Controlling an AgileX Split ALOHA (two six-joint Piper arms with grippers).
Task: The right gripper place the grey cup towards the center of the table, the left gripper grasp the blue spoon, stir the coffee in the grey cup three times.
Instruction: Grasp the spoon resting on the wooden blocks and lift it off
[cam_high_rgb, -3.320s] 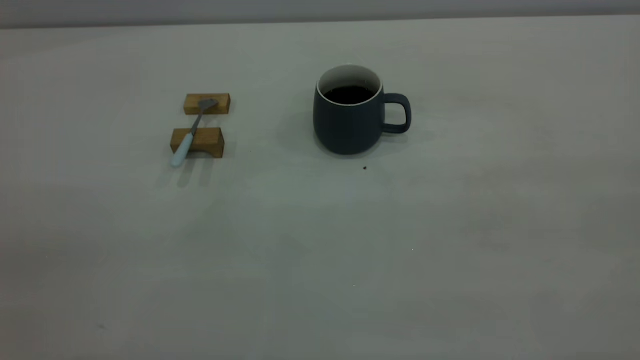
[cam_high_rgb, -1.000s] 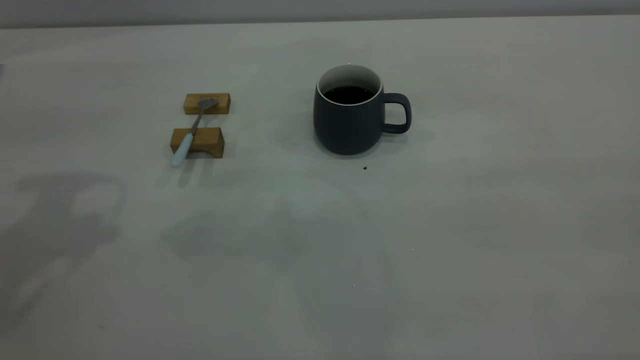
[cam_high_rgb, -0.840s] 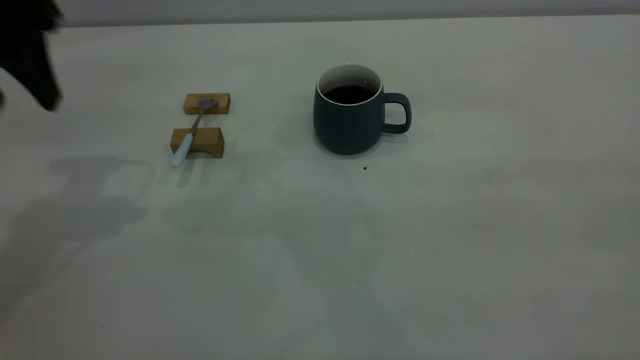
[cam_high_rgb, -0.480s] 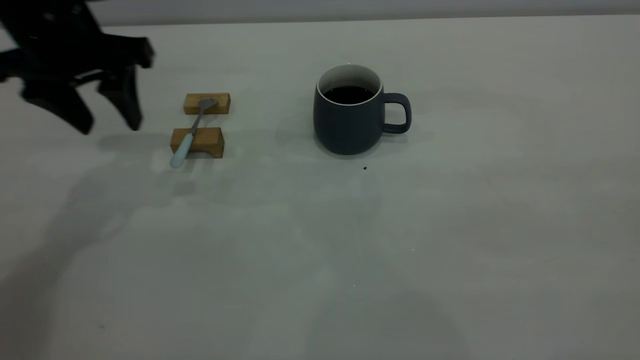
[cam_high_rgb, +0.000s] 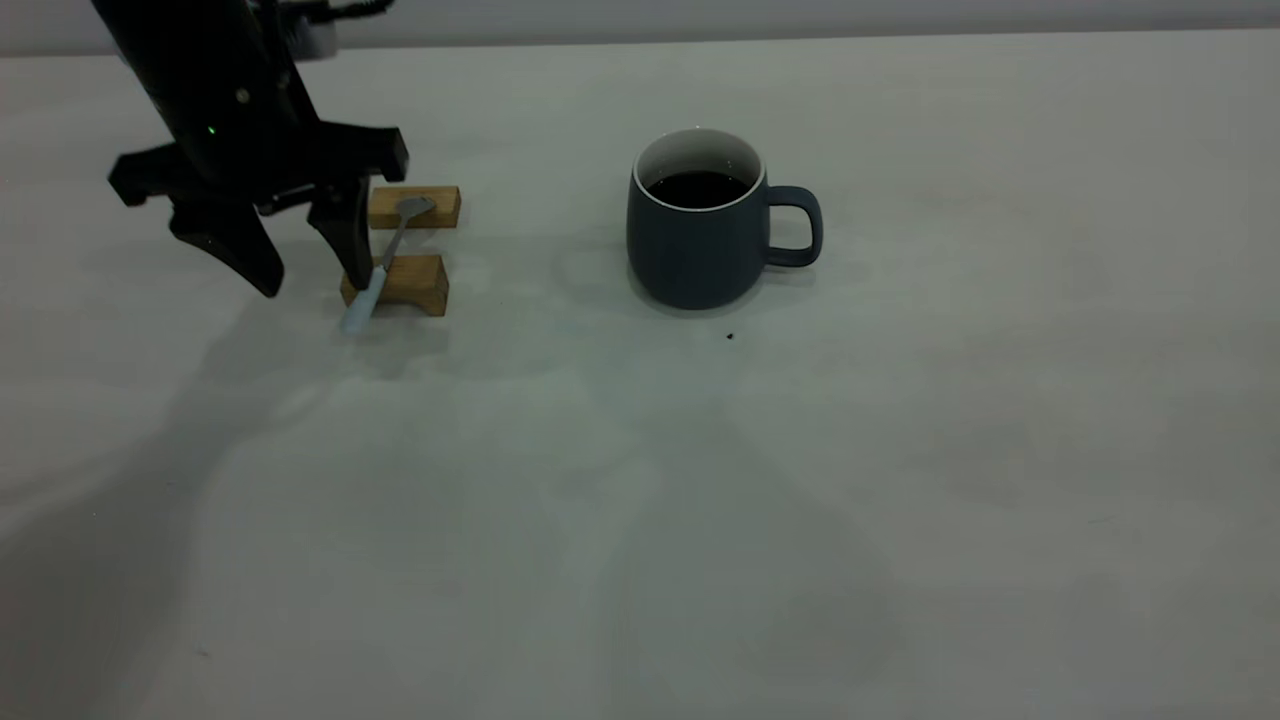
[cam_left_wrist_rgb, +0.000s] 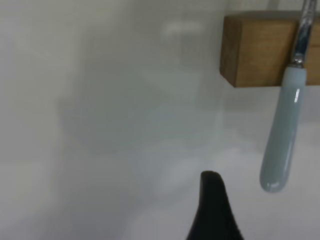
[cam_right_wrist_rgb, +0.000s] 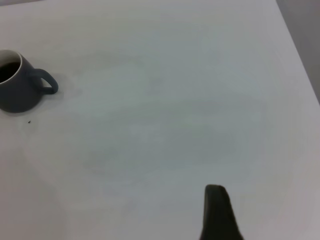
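The coffee in the grey cup (cam_high_rgb: 695, 245) needs to be stirred, so my left gripper will next take the blue spoon by its handle (cam_high_rgb: 365, 302).
The grey cup (cam_high_rgb: 695, 245) stands upright near the middle of the table (cam_high_rgb: 900, 450), handle to the right, with dark coffee (cam_high_rgb: 700, 188) inside. The blue spoon (cam_high_rgb: 368, 297) lies across two wooden blocks, pale handle towards the front; the left wrist view shows its handle (cam_left_wrist_rgb: 282, 135) overhanging the near block. My left gripper (cam_high_rgb: 313, 285) hangs open just left of the spoon, its right finger close beside the handle, nothing held. My right gripper (cam_right_wrist_rgb: 220, 220) is out of the exterior view, far from the cup (cam_right_wrist_rgb: 15, 92).
Two small wooden blocks, a far one (cam_high_rgb: 440, 207) and a near one (cam_high_rgb: 418, 285), carry the spoon at the left. A tiny dark speck (cam_high_rgb: 729, 336) lies just in front of the cup. In the right wrist view the table edge (cam_right_wrist_rgb: 297, 55) runs along one side.
The left arm came in from the upper left and moved right and down until its open fingers hang beside the spoon. Cup and spoon have not moved.
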